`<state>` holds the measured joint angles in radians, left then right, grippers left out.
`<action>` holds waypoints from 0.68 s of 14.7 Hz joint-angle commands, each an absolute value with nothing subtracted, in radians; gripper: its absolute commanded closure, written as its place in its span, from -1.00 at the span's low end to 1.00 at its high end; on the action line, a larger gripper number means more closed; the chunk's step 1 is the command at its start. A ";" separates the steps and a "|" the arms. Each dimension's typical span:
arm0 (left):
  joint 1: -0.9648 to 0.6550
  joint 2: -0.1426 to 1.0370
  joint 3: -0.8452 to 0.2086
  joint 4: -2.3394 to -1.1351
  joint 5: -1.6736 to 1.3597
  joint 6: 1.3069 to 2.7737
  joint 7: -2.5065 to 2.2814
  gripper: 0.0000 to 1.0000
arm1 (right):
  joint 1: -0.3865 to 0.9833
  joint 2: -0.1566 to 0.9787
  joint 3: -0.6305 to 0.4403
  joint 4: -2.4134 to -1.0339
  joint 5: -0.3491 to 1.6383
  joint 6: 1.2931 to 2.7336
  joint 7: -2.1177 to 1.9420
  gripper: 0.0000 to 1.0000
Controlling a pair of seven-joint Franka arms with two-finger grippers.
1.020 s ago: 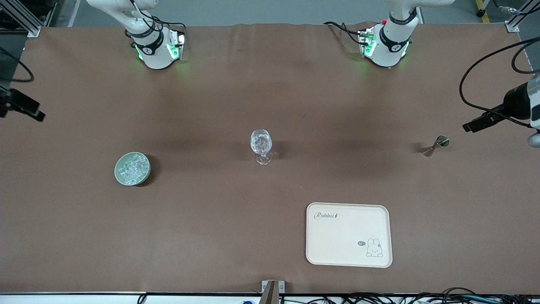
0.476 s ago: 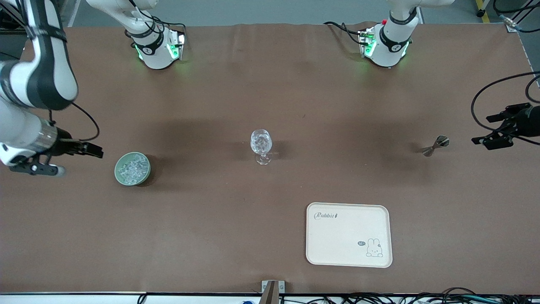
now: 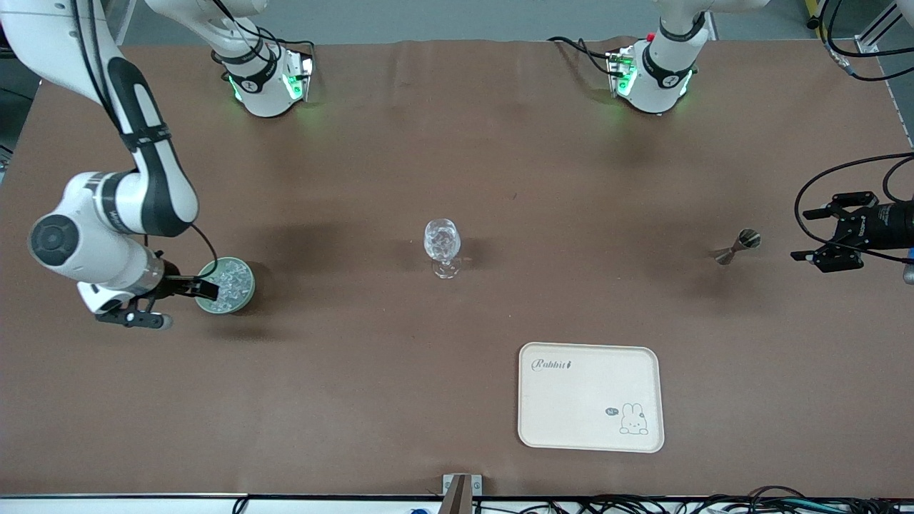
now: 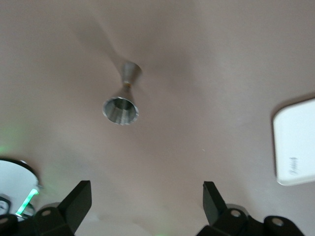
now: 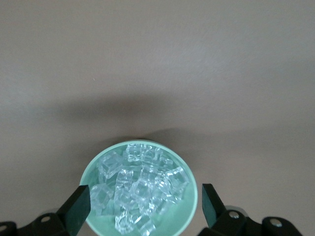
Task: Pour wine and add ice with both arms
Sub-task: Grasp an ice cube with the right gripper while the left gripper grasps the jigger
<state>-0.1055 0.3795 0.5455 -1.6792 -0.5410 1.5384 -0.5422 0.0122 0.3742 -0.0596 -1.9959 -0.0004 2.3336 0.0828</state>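
I need to lower my right gripper's fingers before I close them. They are above the bowl's rim (image 5: 140, 141) and don't reach the clear ice (image 5: 140, 189) in it yet.
A pale green bowl (image 3: 243, 305) of clear ice (image 3: 230, 282) sits toward the right arm's end of the table. My right gripper (image 3: 190, 305) hangs open beside and just over the bowl. In the right wrist view its fingers straddle the ice (image 5: 140, 189) in the bowl (image 5: 187, 211). A clear stemmed glass (image 3: 441, 246) stands at mid-table. A small steel jigger (image 3: 737, 246) stands toward the left arm's end. My left gripper (image 3: 812, 234) is open beside it, apart from it. The left wrist view shows the jigger (image 4: 123, 101) ahead of the open left gripper (image 4: 145, 194). Wine is out of view.
A cream tray (image 3: 590, 397) with a rabbit print lies nearer the front camera than the glass, and its corner (image 4: 295, 147) shows in the left wrist view. Both arm bases stand along the table's edge farthest from the front camera.
The right arm has swung in from the table's end and brought its gripper to the ice bowl. The left gripper has shifted slightly toward the jigger.
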 commanded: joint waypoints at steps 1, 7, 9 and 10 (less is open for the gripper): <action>-0.107 0.431 0.557 -1.671 -0.609 1.516 -0.563 -1.00 | 0.021 0.331 -0.058 -2.094 -0.003 2.384 0.106 -0.99; -0.069 0.583 0.686 -1.671 -0.802 1.451 -0.490 -1.00 | 0.023 0.354 -0.058 -2.135 0.006 2.476 0.106 -0.43; -0.066 0.646 0.721 -1.672 -0.866 1.422 -0.450 -1.00 | 0.023 0.357 -0.058 -2.138 0.006 2.477 0.106 -0.38; -0.063 0.676 0.739 -1.678 -0.899 1.395 -0.428 -1.00 | 0.023 0.357 -0.058 -2.140 0.006 2.476 0.106 -0.35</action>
